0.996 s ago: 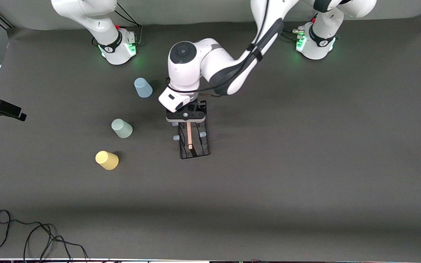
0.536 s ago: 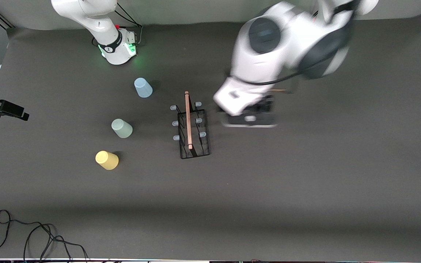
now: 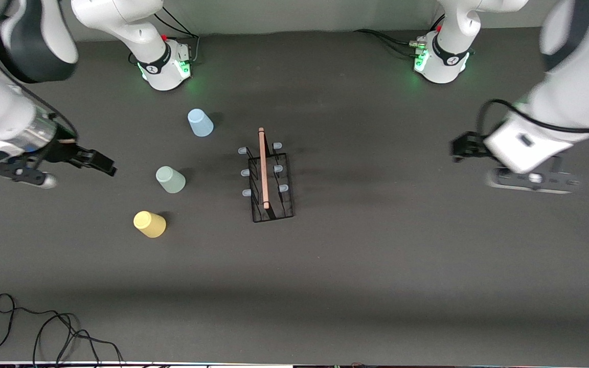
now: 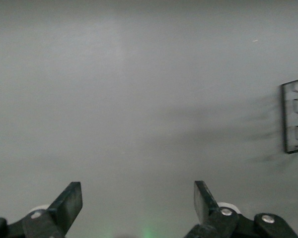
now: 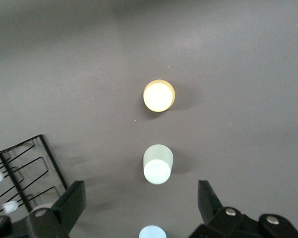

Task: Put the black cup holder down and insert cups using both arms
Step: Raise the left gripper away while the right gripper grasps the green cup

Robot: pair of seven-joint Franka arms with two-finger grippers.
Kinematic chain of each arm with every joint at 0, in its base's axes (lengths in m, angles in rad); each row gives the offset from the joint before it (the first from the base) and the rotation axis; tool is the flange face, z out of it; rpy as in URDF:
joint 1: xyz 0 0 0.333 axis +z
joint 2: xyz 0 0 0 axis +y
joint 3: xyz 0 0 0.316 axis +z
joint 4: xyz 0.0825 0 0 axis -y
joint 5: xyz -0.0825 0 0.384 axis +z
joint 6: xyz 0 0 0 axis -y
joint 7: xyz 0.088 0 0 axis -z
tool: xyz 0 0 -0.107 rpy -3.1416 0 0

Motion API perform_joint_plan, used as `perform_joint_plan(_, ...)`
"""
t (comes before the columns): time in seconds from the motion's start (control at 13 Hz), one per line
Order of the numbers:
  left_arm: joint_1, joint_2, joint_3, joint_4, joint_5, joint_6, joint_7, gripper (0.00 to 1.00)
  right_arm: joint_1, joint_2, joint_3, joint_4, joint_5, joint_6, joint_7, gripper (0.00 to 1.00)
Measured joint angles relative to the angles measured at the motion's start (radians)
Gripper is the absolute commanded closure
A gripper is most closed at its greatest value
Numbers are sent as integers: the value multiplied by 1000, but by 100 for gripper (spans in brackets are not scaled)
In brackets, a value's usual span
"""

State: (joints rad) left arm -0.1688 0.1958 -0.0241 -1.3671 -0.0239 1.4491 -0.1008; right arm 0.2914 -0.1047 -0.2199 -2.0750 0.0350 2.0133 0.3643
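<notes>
The right gripper picks up the pale green cup by its side (image 3: 174, 181) next, to put the pale green cup into the black cup holder (image 3: 270, 186).
The black cup holder (image 3: 270, 186) stands upright at the table's middle, its wooden handle (image 3: 263, 166) on top; nothing holds it. The light blue cup (image 3: 200, 123), pale green cup (image 3: 170, 180) and yellow cup (image 3: 149, 224) stand in a row toward the right arm's end. My right gripper (image 3: 21, 175) hangs over the table beside the pale green cup, open and empty (image 5: 140, 203). Its wrist view shows the yellow cup (image 5: 159, 96), green cup (image 5: 157, 166), blue cup (image 5: 152, 232) and holder (image 5: 25, 173). My left gripper (image 3: 529, 181) is open and empty (image 4: 137, 201) over bare table at its own end; the holder's corner (image 4: 294, 116) shows there.
A black cable (image 3: 44, 327) lies coiled on the table near the front camera at the right arm's end. The two green-lit arm bases (image 3: 164, 66) (image 3: 440, 61) stand along the table's back edge.
My left gripper let go of the holder's handle and swung away to its own end of the table. My right gripper moved in toward the cups. The holder and cups stayed put.
</notes>
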Motion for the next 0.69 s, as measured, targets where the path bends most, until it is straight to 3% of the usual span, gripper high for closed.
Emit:
perform_joint_plan(0.31, 83, -123, 0, -185, 18, 72, 44, 0, 0, -37, -8, -240, 0, 235, 10, 0)
perform_joint_plan(0.69, 124, -194, 0, -244, 23, 75, 45, 0, 0, -16, -8, -466, 0, 559, 15, 0)
